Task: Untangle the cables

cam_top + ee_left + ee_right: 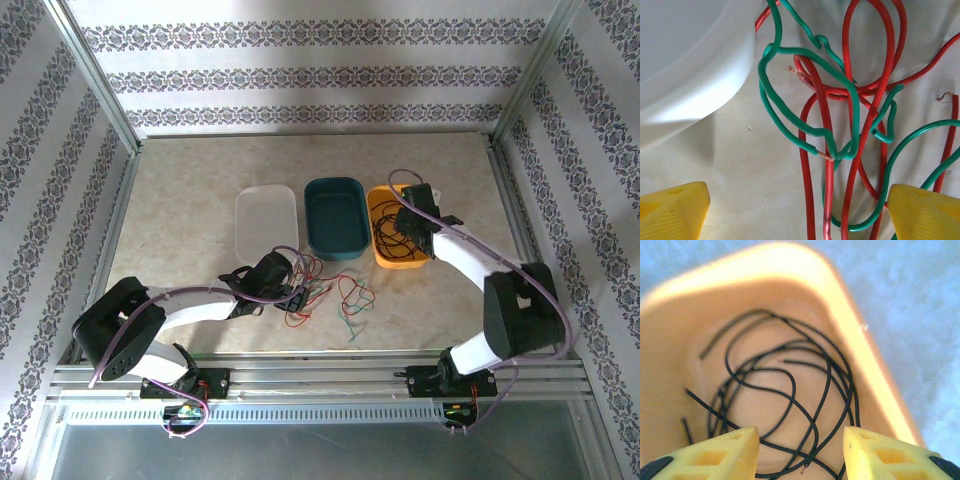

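I should reach and grip a red cable's loose end with my right gripper, to draw its length from the tangle (335,295).
Red cables (827,165) and green cables (771,107) lie knotted together on the table, a loose tangle (335,295) in front of the bins. My left gripper (797,215) is open just above them, its yellow fingertips (670,210) on either side of several red strands. A bared copper end pokes out of the green wire near the knot. Black cables (790,390) lie coiled inside the orange bin (850,330). My right gripper (801,455) hangs open over that bin (385,258), with nothing between its fingers. In the top view the left gripper (297,297) sits at the tangle's left edge.
A white bin (265,222) and a teal bin (336,215) stand left of the orange one. The white bin's rim (685,60) is close to the left gripper. Metal frame rails border the table.
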